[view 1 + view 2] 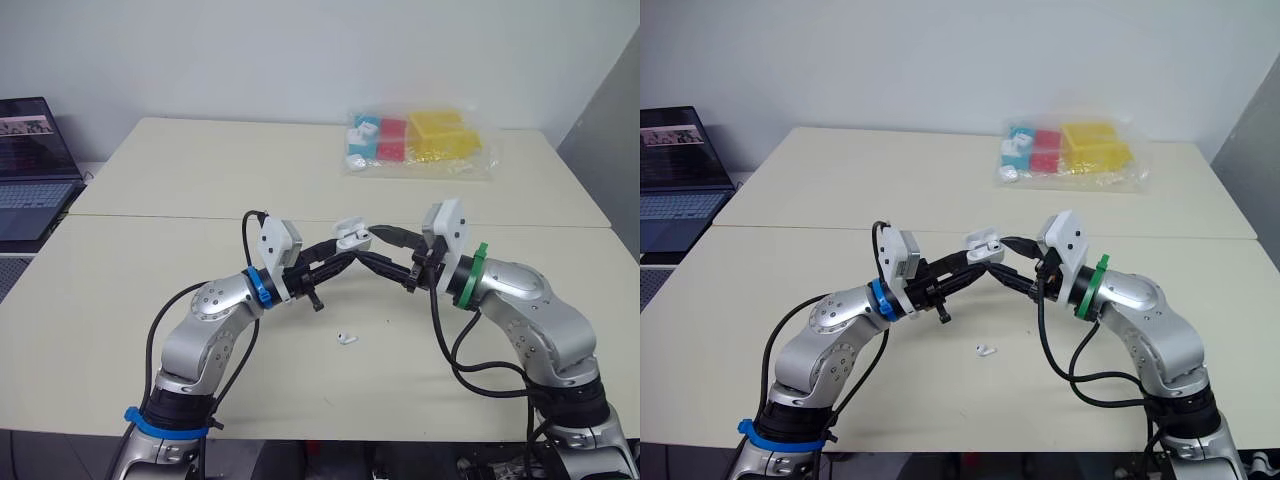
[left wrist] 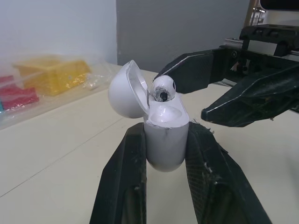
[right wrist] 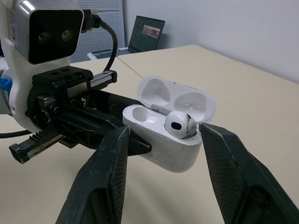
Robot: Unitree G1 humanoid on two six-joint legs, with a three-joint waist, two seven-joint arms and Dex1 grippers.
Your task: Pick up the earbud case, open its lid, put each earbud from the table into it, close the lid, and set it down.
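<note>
Next, I will slip the tabletop earbud's stem into the case's empty slot, my right gripper grabbing the earbud by its head (image 1: pixel 343 337).
My left gripper (image 1: pixel 343 252) is shut on the lower body of the white earbud case (image 1: pixel 350 236), holding it above the table with its lid swung open (image 2: pixel 127 88). One white earbud (image 2: pixel 162 88) sits in a slot of the case (image 3: pixel 161 135), its head sticking up. My right gripper (image 1: pixel 368 246) faces the left one. Its fingers stand open on either side of the case (image 3: pixel 166 130), touching neither the case nor the earbud. A second earbud (image 1: pixel 346 338) lies on the table below the two grippers.
A clear plastic bag of yellow, red and blue blocks (image 1: pixel 420 140) lies at the far side of the beige table (image 1: pixel 150 300). An open laptop (image 1: pixel 30 165) sits off the table's far left.
</note>
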